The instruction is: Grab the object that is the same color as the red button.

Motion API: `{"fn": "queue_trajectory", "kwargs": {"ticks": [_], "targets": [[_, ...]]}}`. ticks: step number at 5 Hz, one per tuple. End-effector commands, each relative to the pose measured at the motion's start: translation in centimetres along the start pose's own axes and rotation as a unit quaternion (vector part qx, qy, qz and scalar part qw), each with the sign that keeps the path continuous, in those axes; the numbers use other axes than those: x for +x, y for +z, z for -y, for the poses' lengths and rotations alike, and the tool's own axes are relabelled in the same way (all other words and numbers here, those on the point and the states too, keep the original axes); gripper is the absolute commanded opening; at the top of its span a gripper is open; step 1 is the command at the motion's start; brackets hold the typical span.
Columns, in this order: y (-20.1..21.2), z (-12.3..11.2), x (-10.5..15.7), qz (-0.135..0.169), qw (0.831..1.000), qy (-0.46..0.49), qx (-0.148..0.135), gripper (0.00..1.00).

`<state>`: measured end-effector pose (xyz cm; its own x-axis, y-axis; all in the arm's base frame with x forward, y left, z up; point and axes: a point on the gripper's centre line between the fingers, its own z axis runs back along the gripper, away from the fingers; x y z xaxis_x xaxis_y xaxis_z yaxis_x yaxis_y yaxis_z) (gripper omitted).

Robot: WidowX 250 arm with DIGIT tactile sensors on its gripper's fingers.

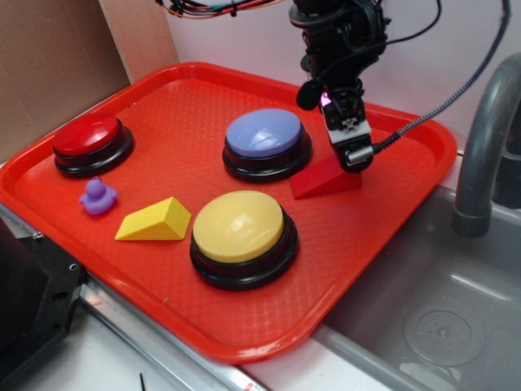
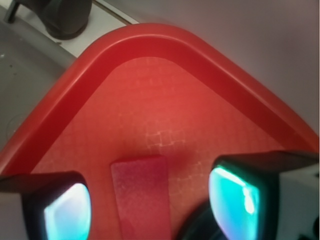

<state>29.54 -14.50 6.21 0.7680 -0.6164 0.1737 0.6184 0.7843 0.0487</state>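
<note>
My gripper lowers onto the wedge, before it closes on the wedge, since red tray shows between my fingers and the red wedge (image 1: 322, 179) below them.
The red wedge (image 1: 322, 179) lies on the red tray (image 1: 383, 220) just right of the lavender-blue button (image 1: 265, 138). My gripper (image 1: 355, 155) is low over the wedge's high end, touching or nearly touching it. In the wrist view the wedge (image 2: 142, 192) lies between my two fingertips (image 2: 67, 210), with gaps on both sides; my gripper (image 2: 150, 202) is open and holds nothing. The red button (image 1: 89, 140) sits at the tray's far left, well away from the gripper.
A yellow button (image 1: 241, 230) and a yellow wedge (image 1: 155, 221) sit near the tray's front. A small purple duck (image 1: 98, 196) is beside the red button. A grey sink (image 1: 440, 326) and faucet (image 1: 482, 138) lie right of the tray.
</note>
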Motion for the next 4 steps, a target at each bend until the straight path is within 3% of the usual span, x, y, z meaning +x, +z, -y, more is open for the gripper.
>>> {"fn": "queue_trajectory", "kwargs": {"ticks": [1,3,4], "targets": [[-0.4,1.5,1.1,0.006,1.000,-0.004,-0.003,1.00],[-0.9,1.0,-0.8,0.019,1.000,0.019,-0.011,1.00],[-1.1,0.9,-0.6,0.019,1.000,0.011,-0.012,1.00]]}}
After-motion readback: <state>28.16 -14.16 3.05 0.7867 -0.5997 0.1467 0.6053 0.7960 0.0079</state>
